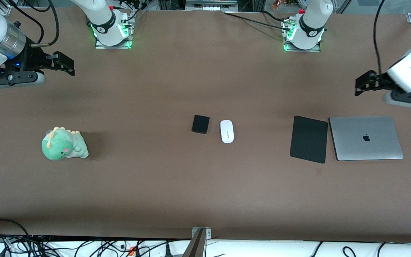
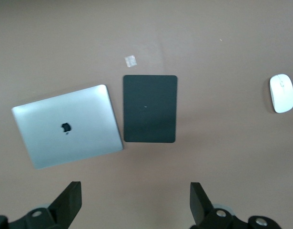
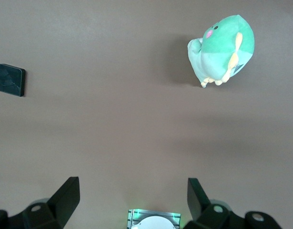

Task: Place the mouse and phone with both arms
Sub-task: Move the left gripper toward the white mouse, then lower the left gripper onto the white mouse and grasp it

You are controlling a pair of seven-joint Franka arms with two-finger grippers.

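Note:
My left gripper grabs the white mouse [image 1: 227, 131] by its long sides next, to set it on the black mouse pad [image 1: 308, 139].
The white mouse [image 1: 227, 131] lies at the middle of the table, with the small black phone [image 1: 201, 124] right beside it toward the right arm's end. The mouse also shows in the left wrist view [image 2: 282, 93], and the phone in the right wrist view [image 3: 11, 80]. My left gripper [image 1: 359, 85] is open and empty, raised over bare table near the left arm's end, above the laptop. My right gripper [image 1: 64, 64] is open and empty, raised over bare table near the right arm's end.
A black mouse pad [image 1: 309, 139] and a closed silver laptop [image 1: 366, 137] lie side by side toward the left arm's end. A green plush dinosaur [image 1: 64, 144] sits toward the right arm's end. The arm bases [image 1: 111, 30] stand along the table's back edge.

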